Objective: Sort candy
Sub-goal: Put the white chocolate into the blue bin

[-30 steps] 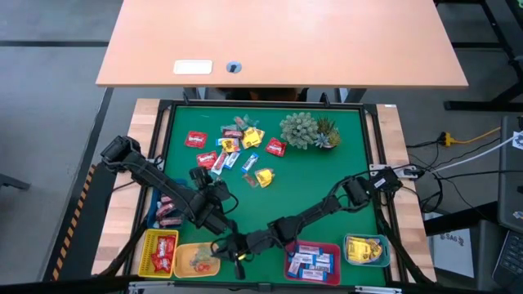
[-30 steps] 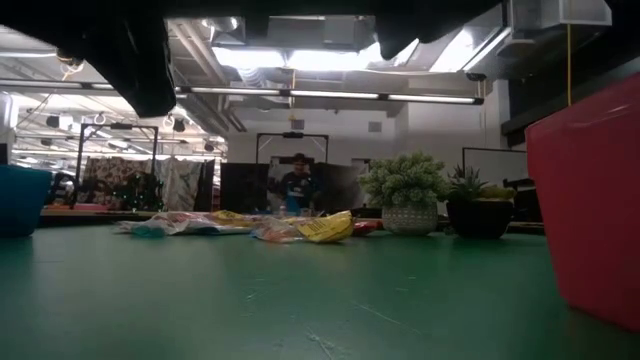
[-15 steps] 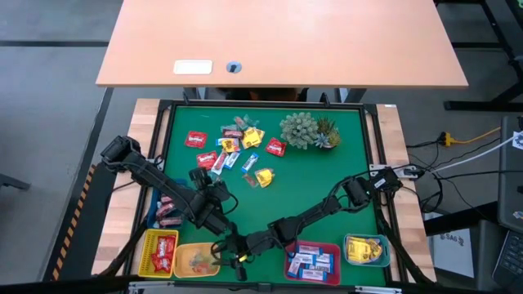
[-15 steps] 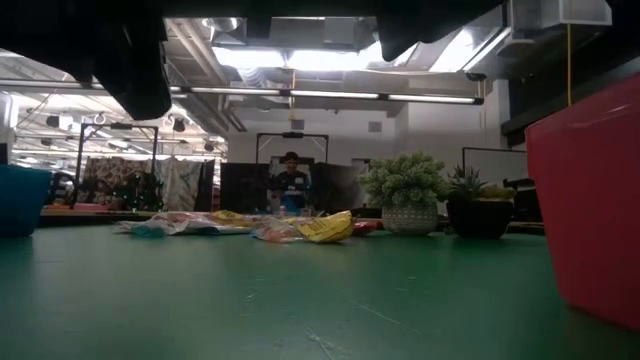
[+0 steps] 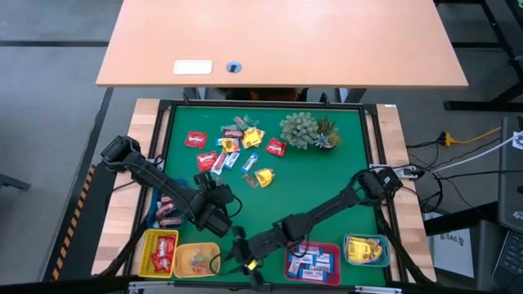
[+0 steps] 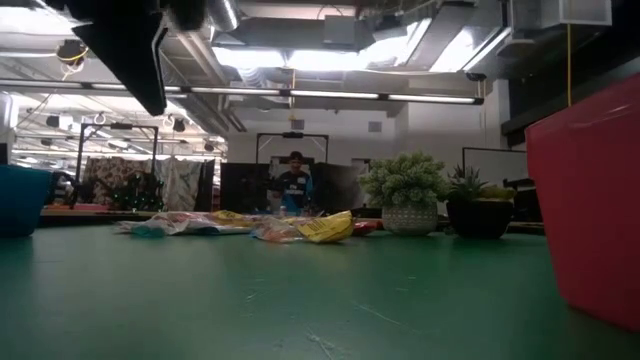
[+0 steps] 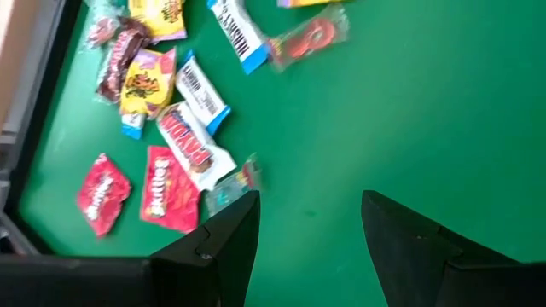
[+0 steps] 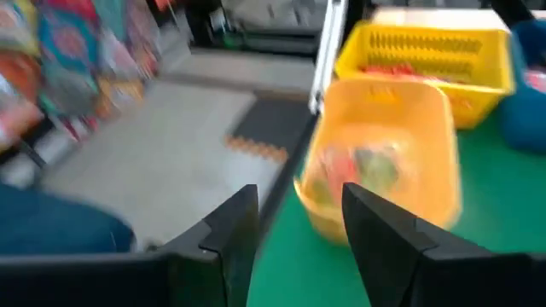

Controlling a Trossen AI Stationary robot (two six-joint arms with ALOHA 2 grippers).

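The white Payday bar is meant for the blue tray (image 5: 168, 221). My left gripper needs to grab it by its long sides (image 5: 216, 169) next.
The unsorted candy (image 5: 237, 151) lies in a loose heap on the green mat toward the far edge, and also shows in the left wrist view (image 7: 183, 149) and in the low view (image 6: 300, 228). My left gripper (image 5: 216, 208) hangs open above bare mat on the near side of the heap, its fingers (image 7: 235, 234) holding nothing. My right gripper (image 5: 245, 255) stands open near the front edge, just right of the orange tray (image 5: 196, 260). Its fingers (image 8: 235, 226) are empty and point at that tray (image 8: 384, 162), where a clear-wrapped sweet (image 8: 363, 166) lies.
Along the near edge stand a yellow tray (image 5: 161, 251) with red candy, the orange tray, a red tray (image 5: 313, 261) with blue-and-white candy and a blue tray (image 5: 366, 249) with yellow candy. A spiky green plant (image 5: 306, 131) stands at the far right. Another blue tray (image 5: 163, 210) lies under the left arm.
My right gripper has drawn back from over the orange tray toward the table's right, risen and tipped up toward level. The dark mass at the top of the low view has lifted. The candy heap and the trays have stayed put.
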